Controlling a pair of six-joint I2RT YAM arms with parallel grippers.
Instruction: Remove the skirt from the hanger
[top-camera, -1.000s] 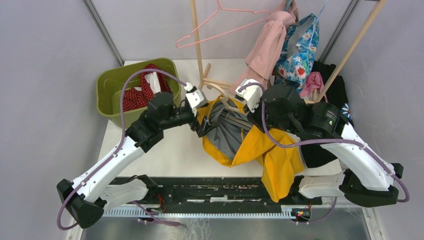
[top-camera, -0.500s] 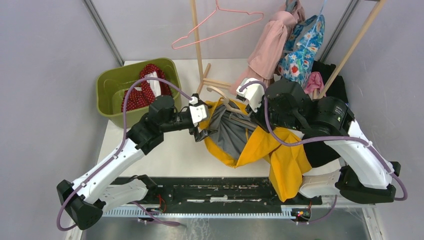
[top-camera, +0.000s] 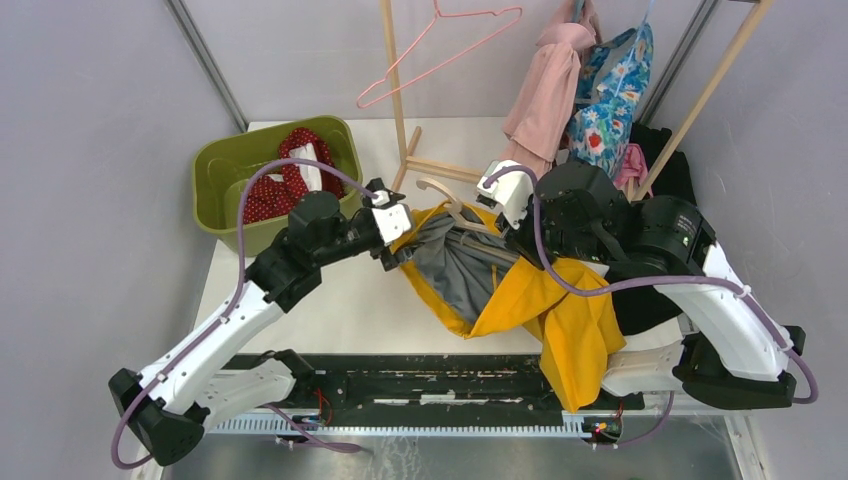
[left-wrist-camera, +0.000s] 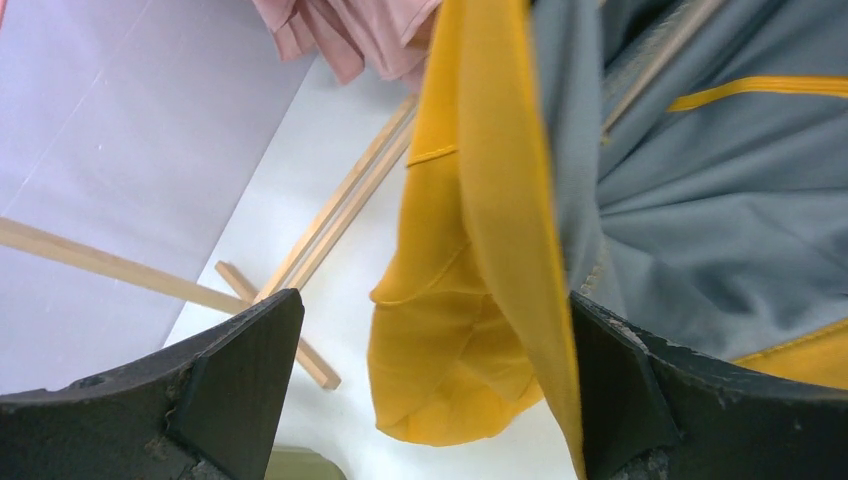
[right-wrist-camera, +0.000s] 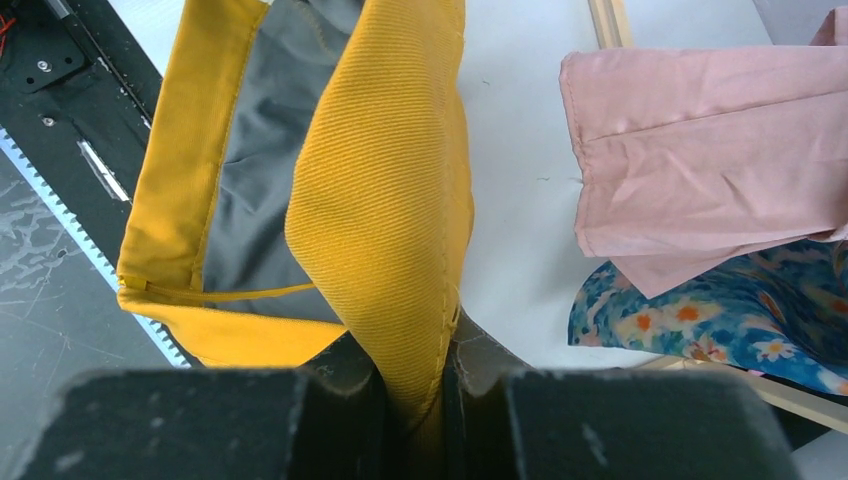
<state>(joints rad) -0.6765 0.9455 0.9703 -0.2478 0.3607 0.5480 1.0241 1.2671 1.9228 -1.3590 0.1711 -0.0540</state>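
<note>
I need to grab the skirt's yellow edge fold (top-camera: 405, 243) together with the beige plastic hanger with my left gripper next and hold both steady, to remove the skirt (top-camera: 520, 290).
The yellow skirt (top-camera: 520, 290) with grey lining (top-camera: 460, 265) lies bunched at mid table, part hanging over the near edge. A beige plastic hanger (top-camera: 440, 188) sticks out of its top, the lower part hidden in the cloth. My left gripper (top-camera: 392, 240) is open at the skirt's left edge. In the left wrist view a yellow fold (left-wrist-camera: 480, 300) hangs between the jaws (left-wrist-camera: 435, 400), close to the right finger. My right gripper (top-camera: 515, 232) is shut on a yellow fold (right-wrist-camera: 390, 200) of the skirt, seen in the right wrist view (right-wrist-camera: 415, 400).
A green bin (top-camera: 215, 170) with red dotted cloth (top-camera: 270, 195) stands at the back left. A wooden rack post (top-camera: 398, 90) and its base bars (left-wrist-camera: 340, 210) stand behind the skirt. A pink wire hanger (top-camera: 440, 50) hangs at back centre; a pink garment (top-camera: 545, 95) and floral garment (top-camera: 610, 90) hang at back right, and black cloth (top-camera: 665, 175) lies on the table at right.
My right gripper has lifted and drawn the skirt a little to the right. The beige plastic hanger shows more. My left gripper has shifted slightly back along the skirt's left edge.
</note>
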